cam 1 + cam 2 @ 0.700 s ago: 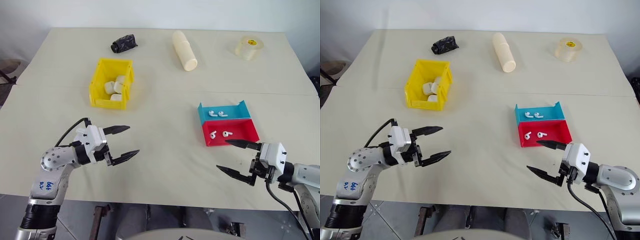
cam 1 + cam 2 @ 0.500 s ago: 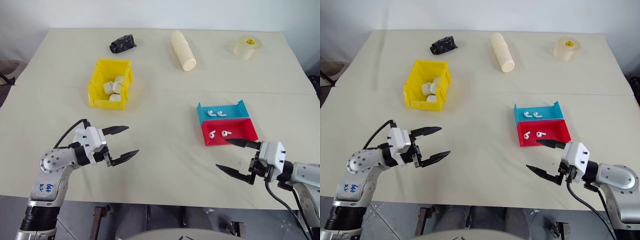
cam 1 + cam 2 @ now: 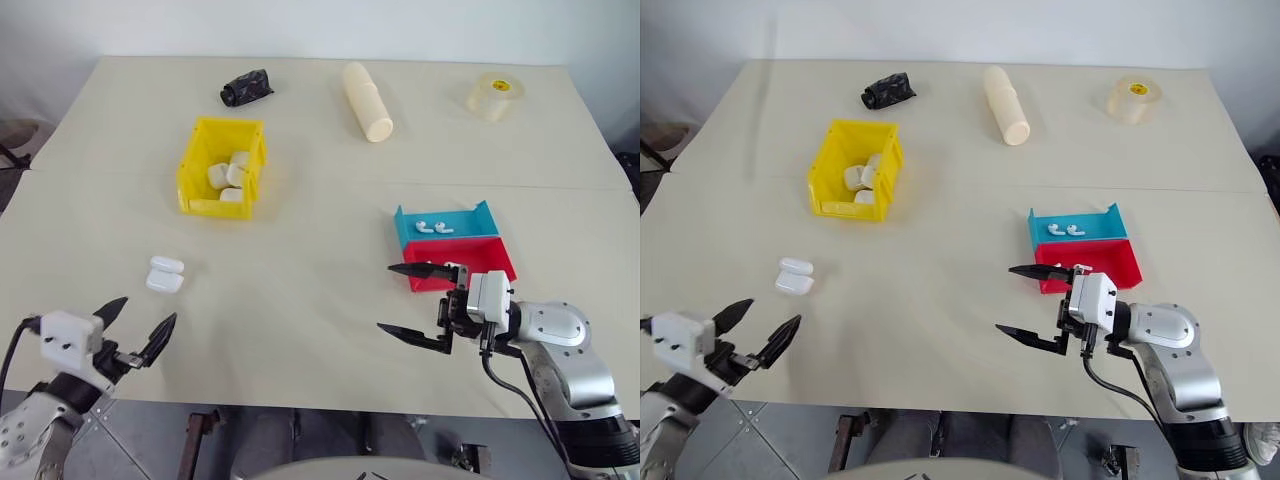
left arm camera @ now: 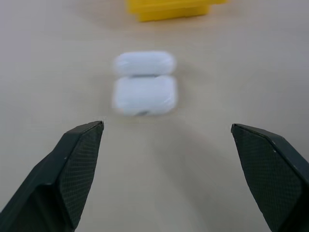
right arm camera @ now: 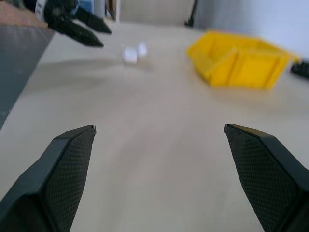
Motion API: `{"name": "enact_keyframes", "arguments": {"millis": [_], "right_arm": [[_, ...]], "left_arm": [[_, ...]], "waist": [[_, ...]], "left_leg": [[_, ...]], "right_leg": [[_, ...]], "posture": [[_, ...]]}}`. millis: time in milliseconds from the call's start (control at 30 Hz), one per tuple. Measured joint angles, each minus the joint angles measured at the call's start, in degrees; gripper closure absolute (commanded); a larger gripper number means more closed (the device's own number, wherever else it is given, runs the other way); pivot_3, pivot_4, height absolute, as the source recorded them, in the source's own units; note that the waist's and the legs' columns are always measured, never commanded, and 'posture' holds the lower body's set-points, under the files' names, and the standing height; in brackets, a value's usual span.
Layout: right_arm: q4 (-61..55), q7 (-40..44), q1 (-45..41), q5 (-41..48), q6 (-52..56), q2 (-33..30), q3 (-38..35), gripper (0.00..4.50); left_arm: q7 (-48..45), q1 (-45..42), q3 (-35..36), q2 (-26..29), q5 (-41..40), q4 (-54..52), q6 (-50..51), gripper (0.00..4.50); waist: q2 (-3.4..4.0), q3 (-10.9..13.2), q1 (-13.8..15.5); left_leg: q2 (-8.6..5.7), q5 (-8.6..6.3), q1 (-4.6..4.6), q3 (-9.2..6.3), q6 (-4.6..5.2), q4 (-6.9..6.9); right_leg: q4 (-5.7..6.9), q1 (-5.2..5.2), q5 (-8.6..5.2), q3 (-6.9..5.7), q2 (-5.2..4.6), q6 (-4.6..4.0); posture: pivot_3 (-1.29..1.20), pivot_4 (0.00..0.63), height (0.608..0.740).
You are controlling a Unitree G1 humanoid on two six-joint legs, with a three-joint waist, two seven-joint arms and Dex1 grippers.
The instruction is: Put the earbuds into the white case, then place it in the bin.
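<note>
My left gripper grabs the white case by the short ends of its body (image 3: 164, 282) next, since the flipped-open lid (image 3: 167, 264) lies along the case's long hinge edge.
The white case (image 3: 165, 274) lies on the table with its lid flipped open, a little nearer than the yellow bin (image 3: 213, 207), which holds several white cases. My left gripper (image 3: 145, 312) hovers open at the near-left edge, pointing at the case (image 4: 144, 83) from a short way off. Two earbuds (image 3: 433, 226) lie in the blue tray (image 3: 470, 220). Another earbud (image 3: 1077, 268) peeks out in the red tray (image 3: 495, 262) behind my right gripper (image 3: 387, 298). That gripper is open and empty, pointing left just in front of the red tray.
A black crumpled bundle (image 3: 246, 87), a long cream cylinder (image 3: 368, 100) and a roll of clear tape (image 3: 497, 93) lie along the far side of the table. Bare tabletop stretches between the two grippers.
My left gripper has drawn back to the near-left edge, uncovering the open white case. My right gripper has swung left and now stands in front of the red tray.
</note>
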Motion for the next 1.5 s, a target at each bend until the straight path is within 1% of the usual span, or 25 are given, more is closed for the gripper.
{"name": "enact_keyframes", "arguments": {"millis": [133, 267, 333, 433, 500, 567, 667, 733, 867, 933, 1033, 1300, 1500], "right_arm": [[1.51, 1.51, -1.46, -0.13, -5.17, 1.59, 0.12, 0.05], [2.95, 3.08, -1.7, 0.44, -6.16, 1.52, 0.13, 0.05], [3.71, 3.52, -1.51, 0.63, -5.84, 1.33, 0.12, 0.05], [4.0, 3.56, -0.96, 1.26, -4.73, 0.92, -0.06, 0.05], [4.21, 3.57, -0.79, 1.74, -3.31, 0.16, -0.23, 0.05], [4.22, 3.6, -0.56, 2.6, -1.17, -0.66, -0.43, 0.05], [3.69, 3.58, -0.52, 3.14, 0.93, -0.9, -0.21, 0.05], [3.38, 3.41, -0.53, 3.23, 1.44, -0.92, -0.3, 0.05], [2.8, 2.9, -0.34, 3.19, 2.11, -0.72, -0.14, 0.05], [2.34, 2.59, -0.25, 3.16, 2.38, -0.46, 0.01, 0.05], [1.56, 2.19, -0.06, 3.13, 2.49, -0.46, -0.01, 0.05], [0.06, 0.48, 1.5, 2.87, 2.49, -0.29, 0.0, 0.05], [-0.94, -0.86, 2.28, 2.67, 2.49, -0.26, -0.02, 0.05]], "left_arm": [[3.82, 2.78, 1.11, -2.4, -1.67, -1.61, 5.03, 0.0], [6.04, 1.8, 1.06, -1.25, -3.64, -4.45, 10.03, 0.0], [6.96, -0.46, 1.15, 0.69, -5.19, -5.63, 12.84, 0.0], [9.08, -4.11, 1.51, 5.06, -7.5, -7.32, 19.03, 0.0], [10.71, -6.7, 1.4, 10.54, -8.61, -8.14, 25.95, 0.0], [13.33, -11.95, 0.98, 17.54, -10.05, -8.11, 37.63, 0.0], [16.18, -23.96, 0.14, 24.64, -12.4, -7.08, 54.51, 0.0], [16.23, -29.77, -1.55, 27.69, -12.97, -5.52, 61.69, 0.0], [15.85, -42.06, -6.18, 28.1, -13.37, -0.05, 70.91, 0.0], [15.96, -45.6, -8.68, 28.25, -13.52, 3.11, 72.9, 0.0], [16.1, -47.01, -11.77, 28.79, -13.88, 5.86, 73.67, 0.0], [16.72, -49.65, -15.87, 28.82, -12.65, 9.76, 73.88, 0.0], [16.75, -50.79, -17.13, 27.21, -10.94, 10.84, 73.88, 0.0]], "waist": [[-0.01, 0.0, 0.4], [-0.03, -0.02, 0.18], [-0.03, -0.02, 0.17], [-0.03, -0.02, 0.09], [-0.03, -0.02, 0.05], [-0.01, -0.01, 0.17], [-0.01, -0.01, 0.04], [0.01, -0.01, -0.11], [0.02, 0.0, -0.71], [0.02, 0.0, -1.17], [0.02, 0.0, -1.55], [0.02, 0.0, -1.18], [0.02, 0.0, -1.12]], "left_leg": [[-0.02, -0.03, -0.02, -0.03, 0.02, 0.06], [0.0, -0.05, -0.01, -0.02, 0.0, 0.08], [0.03, -0.05, -0.01, -0.02, -0.01, 0.08], [0.01, -0.05, 0.0, -0.02, -0.01, 0.08], [0.02, -0.05, 0.0, -0.03, -0.01, 0.09], [0.01, -0.05, 0.02, -0.07, -0.01, 0.09], [-0.03, -0.05, -0.01, -0.14, -0.01, 0.11], [-0.07, -0.05, 0.01, -0.11, -0.01, 0.08], [-0.05, -0.05, -0.03, -0.11, -0.03, 0.02], [-0.05, -0.05, -0.03, -0.09, -0.04, 0.03], [-0.01, -0.05, -0.05, 0.01, -0.05, 0.0], [-0.08, -0.05, -0.1, 0.02, -0.05, 0.07], [-0.07, -0.05, -0.1, 0.02, -0.05, 0.13]], "right_leg": [[0.0, 0.02, 0.0, -0.01, 0.0, 0.0], [0.02, 0.02, 0.0, 0.0, 0.03, 0.0], [0.03, 0.0, 0.0, 0.0, 0.05, -0.01], [0.07, 0.0, 0.0, 0.03, 0.05, -0.01], [0.12, -0.02, -0.01, 0.05, 0.06, -0.02], [0.17, -0.04, -0.02, 0.06, 0.07, -0.04], [0.34, -0.08, -0.02, 0.07, 0.08, -0.04], [0.54, -0.13, -0.02, 0.11, 0.05, -0.04], [0.53, -0.2, -0.02, 0.07, 0.07, -0.04], [0.54, -0.21, -0.02, 0.08, 0.07, -0.04], [0.56, -0.34, -0.02, 0.14, 0.08, -0.04], [0.58, -0.37, -0.02, 0.2, 0.03, -0.04], [0.59, -0.4, -0.02, 0.2, 0.04, -0.04]], "posture": [[0.0, 0.15, 0.74], [0.0, 0.15, 0.74], [0.0, 0.15, 0.74], [0.0, 0.15, 0.74], [0.0, 0.15, 0.74], [0.0, 0.15, 0.74], [0.0, 0.15, 0.74], [0.0, 0.15, 0.74], [0.0, 0.15, 0.74], [0.0, 0.15, 0.74], [0.0, 0.15, 0.74], [0.0, 0.15, 0.74], [0.0, 0.15, 0.74]]}}
